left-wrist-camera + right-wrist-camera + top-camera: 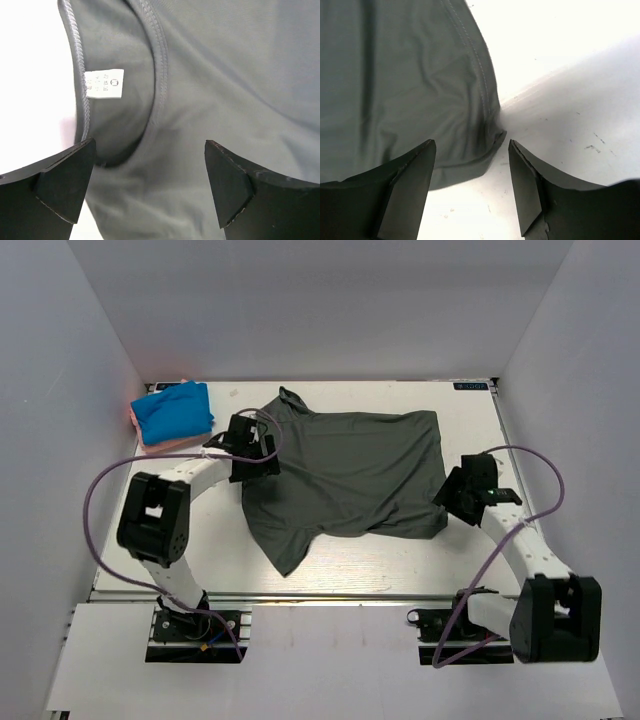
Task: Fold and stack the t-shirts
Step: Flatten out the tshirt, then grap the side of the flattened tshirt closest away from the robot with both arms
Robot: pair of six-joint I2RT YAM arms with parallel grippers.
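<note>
I should grab the dark grey-green t-shirt (345, 475) by its near sleeve (284, 549) next with my left gripper. Then I can fold the t-shirt's near side over its body.
The dark grey-green t-shirt (345, 475) lies spread and creased in the middle of the table. Its collar with the small white neck label (104, 84) shows in the left wrist view. My left gripper (262, 455) is open over the shirt's left shoulder by the collar, with cloth (150, 190) between the fingers. My right gripper (447, 502) is open at the shirt's near right corner (487, 150), which lies just ahead of the fingertips. A bright blue folded t-shirt (174, 410) rests on a salmon-pink one (150, 448) at the back left.
White walls close in the table (400, 560) on the left, back and right. Purple cables (95, 490) loop off both arms. A metal rail (330, 597) runs along the near edge.
</note>
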